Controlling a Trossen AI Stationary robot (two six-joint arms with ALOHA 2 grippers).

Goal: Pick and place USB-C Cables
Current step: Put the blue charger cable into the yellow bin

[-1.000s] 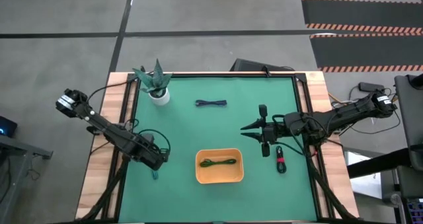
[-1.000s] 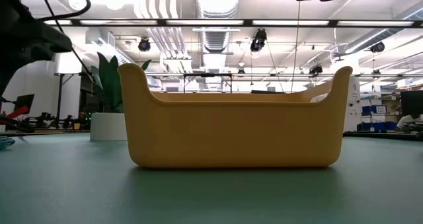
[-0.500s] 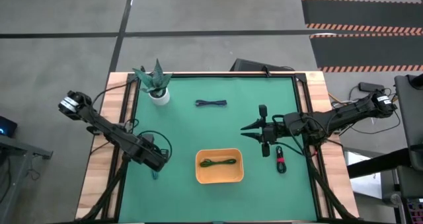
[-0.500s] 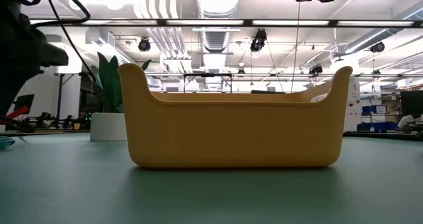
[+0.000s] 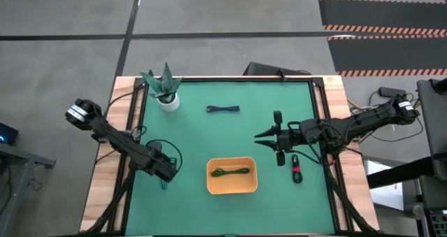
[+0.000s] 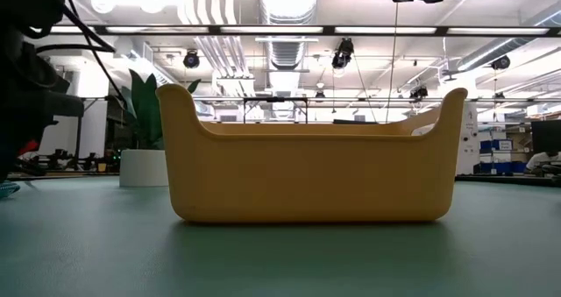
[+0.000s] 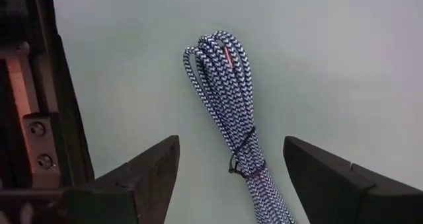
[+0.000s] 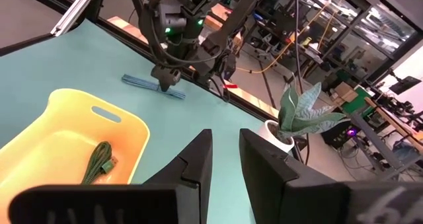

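Observation:
The blue-and-white cable bundle should go in the orange tray, so my left gripper will next grab it by its tied middle [image 7: 248, 159].
A teal, blue-and-white braided USB-C cable bundle [image 7: 228, 98] lies flat on the green mat near the table's left edge [image 5: 164, 185]. My left gripper [image 7: 231, 178] hangs over it, open, one finger on each side of the bundle and clear of it. A green cable [image 5: 232, 172] lies inside the orange tray [image 5: 213, 188]. A dark blue cable [image 5: 223, 109] lies toward the far edge. A black cable with a red band [image 5: 296, 168] lies right of the tray. My right gripper [image 5: 260, 140] hovers near it, its fingers a narrow gap apart with nothing between them [image 8: 225, 164].
A potted plant [image 5: 165, 90] stands at the far left corner. The tray [image 6: 307, 170] fills the middle of the low view, with my left arm [image 6: 26, 78] at its left. Black frame rails [image 7: 39, 118] run along the mat's left edge beside the teal cable.
My left gripper has come down toward the mat over the teal cable and its fingers have spread apart. The cable lies where it did. My right arm has kept still.

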